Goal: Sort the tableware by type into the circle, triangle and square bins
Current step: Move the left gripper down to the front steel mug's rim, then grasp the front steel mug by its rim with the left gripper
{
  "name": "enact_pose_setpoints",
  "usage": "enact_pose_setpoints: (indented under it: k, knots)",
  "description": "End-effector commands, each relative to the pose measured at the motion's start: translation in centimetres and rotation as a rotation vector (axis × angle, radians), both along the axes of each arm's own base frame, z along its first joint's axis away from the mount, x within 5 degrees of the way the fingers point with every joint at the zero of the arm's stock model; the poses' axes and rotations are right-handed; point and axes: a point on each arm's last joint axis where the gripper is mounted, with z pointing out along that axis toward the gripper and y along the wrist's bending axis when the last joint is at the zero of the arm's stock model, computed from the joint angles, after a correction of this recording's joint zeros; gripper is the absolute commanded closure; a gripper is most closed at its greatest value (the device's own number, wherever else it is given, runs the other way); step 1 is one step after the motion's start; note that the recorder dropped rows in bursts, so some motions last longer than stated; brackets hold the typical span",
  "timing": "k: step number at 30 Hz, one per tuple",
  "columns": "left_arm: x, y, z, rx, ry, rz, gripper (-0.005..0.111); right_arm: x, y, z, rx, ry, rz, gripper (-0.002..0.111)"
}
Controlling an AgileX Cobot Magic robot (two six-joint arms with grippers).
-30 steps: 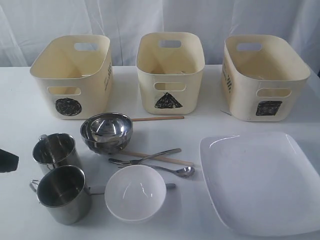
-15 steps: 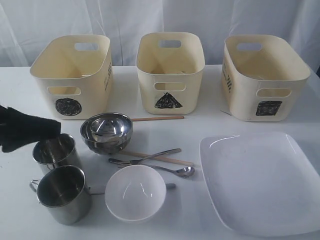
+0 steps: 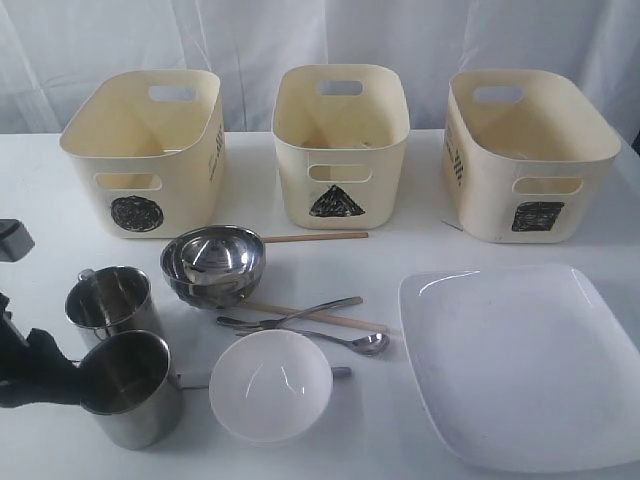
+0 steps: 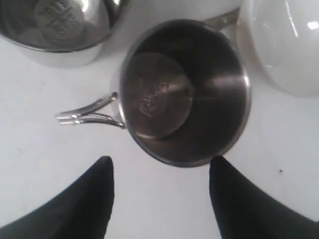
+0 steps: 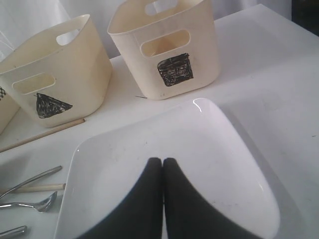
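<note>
The left gripper should next pick up the nearer steel mug by its rim (image 3: 108, 398), so the cups get sorted into the circle bin (image 3: 140, 150).
My left gripper (image 3: 45, 368) (image 4: 160, 170) is open just left of the nearer steel mug (image 3: 128, 388) (image 4: 184, 92), its fingertips at the rim with nothing between them. The second mug (image 3: 108, 303) stands behind it. A steel bowl (image 3: 212, 262), a white bowl (image 3: 270, 385), a fork (image 3: 320, 308), a spoon (image 3: 350, 342) and two chopsticks (image 3: 315, 237) lie mid-table. My right gripper (image 5: 163, 162) is shut and empty over the white plate (image 3: 520, 370) (image 5: 209, 144); the exterior view does not show it. The circle (image 3: 145, 150), triangle (image 3: 340, 140) and square (image 3: 525, 150) bins stand behind.
A knife handle (image 3: 341, 372) pokes out from under the white bowl. The nearer mug's wire handle (image 4: 87, 115) points left. The white bowl sits close against the nearer mug's right side. A white curtain hangs behind the bins.
My left gripper opened and came down toward the table's front beside the nearer mug. The right gripper stays shut.
</note>
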Motion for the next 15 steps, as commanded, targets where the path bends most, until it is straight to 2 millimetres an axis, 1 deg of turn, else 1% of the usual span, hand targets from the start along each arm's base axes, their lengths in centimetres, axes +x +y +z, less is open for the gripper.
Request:
enact_pose_setpoints:
  k: [1,7,11,13,15]
  knots:
    - [0.5,0.1,0.0,0.01,-0.043,0.053,0.047,0.0,0.0,0.1,0.001,-0.014,-0.008,0.108]
    - [-0.1,0.0,-0.2,-0.01,0.024,0.047,0.047,0.0,0.0,0.1,0.001,-0.014,-0.008,0.108]
    - [0.5,-0.5,-0.2,-0.098,0.056,0.156,0.047,0.0,0.0,0.1,0.001,-0.014,-0.008,0.108]
    - [0.7,-0.7,-0.3,-0.134,0.075,0.183,0.047,0.0,0.0,0.1,0.001,-0.014,-0.008,0.108]
    - [0.9,-0.8,-0.8,-0.136,0.102,0.187,0.05,0.0,0.0,0.1,0.001,-0.014,-0.008,0.108]
